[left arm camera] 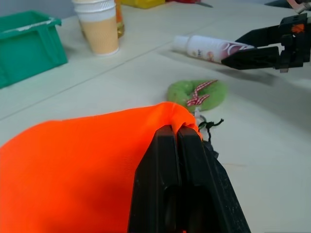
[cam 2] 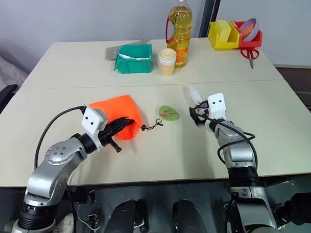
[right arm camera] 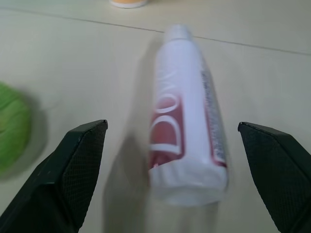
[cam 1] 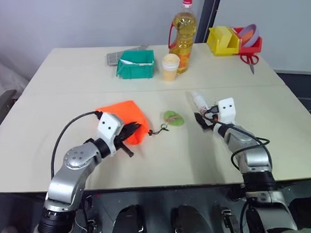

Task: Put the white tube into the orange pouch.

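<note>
My right fingers are beside the label of the white tube, around its flat end. My right gripper needs to close now. Closing now would hold the tube.
The orange pouch [cam 1: 120, 115] lies flat on the table left of centre, its black cord [cam 1: 157, 131] trailing to a small green padded ring with a checked bow [cam 1: 173, 118]. My left gripper [cam 1: 135, 128] is shut on the pouch's near right edge; the left wrist view shows the orange fabric pinched between the black fingers [left arm camera: 165, 160]. The white tube [right arm camera: 187, 121], with a reddish-brown label, lies on the table right of centre, cap pointing away from me. My right gripper [right arm camera: 172, 125] is open just behind the tube's flat end, one finger on each side, not touching it.
Along the table's far side stand a green bin [cam 1: 136, 64], a paper cup [cam 1: 170, 67] and a tall yellow oil bottle [cam 1: 184, 33]. At the far right are a yellow bin [cam 1: 223, 40], a red tray [cam 1: 254, 43] and scissors [cam 1: 249, 59].
</note>
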Motion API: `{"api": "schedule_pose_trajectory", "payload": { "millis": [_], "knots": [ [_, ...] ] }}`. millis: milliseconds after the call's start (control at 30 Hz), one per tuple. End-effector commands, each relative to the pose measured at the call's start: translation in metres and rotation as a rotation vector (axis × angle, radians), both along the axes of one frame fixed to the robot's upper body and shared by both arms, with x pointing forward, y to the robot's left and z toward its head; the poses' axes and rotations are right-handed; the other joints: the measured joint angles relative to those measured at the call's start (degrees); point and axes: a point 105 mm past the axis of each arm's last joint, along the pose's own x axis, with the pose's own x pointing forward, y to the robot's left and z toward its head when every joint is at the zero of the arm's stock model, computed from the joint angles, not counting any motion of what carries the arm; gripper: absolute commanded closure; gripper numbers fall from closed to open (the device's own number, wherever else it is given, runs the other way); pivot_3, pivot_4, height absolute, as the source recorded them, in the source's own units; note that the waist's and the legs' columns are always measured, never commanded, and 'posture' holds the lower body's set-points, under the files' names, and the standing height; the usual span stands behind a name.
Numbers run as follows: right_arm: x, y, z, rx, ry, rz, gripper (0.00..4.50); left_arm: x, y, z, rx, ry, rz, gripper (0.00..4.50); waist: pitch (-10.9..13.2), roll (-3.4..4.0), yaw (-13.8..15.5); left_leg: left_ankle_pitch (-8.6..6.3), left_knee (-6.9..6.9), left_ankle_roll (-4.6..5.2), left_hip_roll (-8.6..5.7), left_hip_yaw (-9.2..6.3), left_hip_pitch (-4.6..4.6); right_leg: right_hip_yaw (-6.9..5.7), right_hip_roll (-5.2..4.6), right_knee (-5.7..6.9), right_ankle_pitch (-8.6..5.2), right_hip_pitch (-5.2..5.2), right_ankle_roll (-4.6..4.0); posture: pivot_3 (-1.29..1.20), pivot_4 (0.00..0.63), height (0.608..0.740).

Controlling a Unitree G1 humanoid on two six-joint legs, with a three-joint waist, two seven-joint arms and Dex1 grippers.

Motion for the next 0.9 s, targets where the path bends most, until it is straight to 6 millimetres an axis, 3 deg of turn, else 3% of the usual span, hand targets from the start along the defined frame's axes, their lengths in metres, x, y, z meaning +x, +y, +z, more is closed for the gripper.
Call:
{"api": "schedule_pose_trajectory", "payload": {
  "millis": [33, 133, 300, 533, 667, 800, 900],
  "knots": [
    [0.006, -0.002, 0.010, 0.024, -0.037, -0.015, 0.00, 0.002, 0.005, 0.011, -0.018, -0.044, 0.021, 4.47, 0.00, 0.00, -0.07, 0.00, -0.01, 0.00, 0.00, 0.00, 0.00, 0.00, 0.00, 0.00, 0.00, 0.00, 0.00, 0.00, 0.150, 0.740],
    [0.007, -0.001, 0.009, 0.036, -0.033, -0.017, 0.87, 0.003, 0.005, 0.011, -0.021, -0.044, 0.024, 4.50, 0.00, 0.00, -0.12, 0.01, -0.01, -0.01, 0.00, 0.00, 0.00, 0.00, 0.00, 0.00, 0.00, -0.01, 0.00, 0.00, 0.150, 0.740],
    [0.005, 0.000, 0.010, 0.029, -0.038, -0.010, 3.29, 0.003, 0.006, 0.011, -0.021, -0.045, 0.026, 4.50, 0.00, 0.01, -0.11, 0.00, -0.01, -0.01, 0.00, 0.00, 0.00, 0.00, 0.00, 0.00, 0.00, 0.00, 0.00, 0.00, 0.150, 0.740],
    [-0.013, 0.015, 0.030, -0.036, -0.139, 0.126, 3.37, 0.006, 0.006, 0.012, -0.030, -0.049, 0.024, 4.50, 0.01, 0.02, 0.03, 0.00, -0.04, -0.02, 0.01, 0.00, -0.02, 0.00, -0.01, 0.00, 0.00, -0.03, 0.00, 0.00, 0.150, 0.740],
    [-0.062, 0.054, 0.044, -0.058, -0.185, 0.476, 3.37, 0.008, 0.007, 0.014, -0.051, -0.045, 0.022, 4.50, 0.01, 0.03, 0.07, 0.00, -0.06, -0.02, 0.01, -0.02, -0.04, 0.00, -0.01, -0.01, -0.01, -0.05, 0.02, 0.00, 0.150, 0.740],
    [-0.117, 0.084, 0.028, -0.025, -0.038, 0.751, 3.37, 0.008, 0.008, 0.014, -0.066, -0.035, 0.018, 4.50, 0.01, 0.02, 0.09, -0.14, -0.10, 0.21, 0.02, -0.05, -0.01, 0.00, -0.02, -0.02, -0.01, -0.03, 0.01, 0.00, 0.150, 0.740],
    [-0.137, 0.100, 0.020, 0.010, 0.025, 0.839, 3.37, 0.007, 0.007, 0.014, -0.070, -0.026, 0.014, 4.50, 0.02, 0.01, -0.05, -0.21, -0.07, 0.33, 0.02, -0.07, -0.01, 0.00, -0.03, -0.03, -0.02, -0.02, -0.01, 0.00, 0.150, 0.740]
  ]
}}
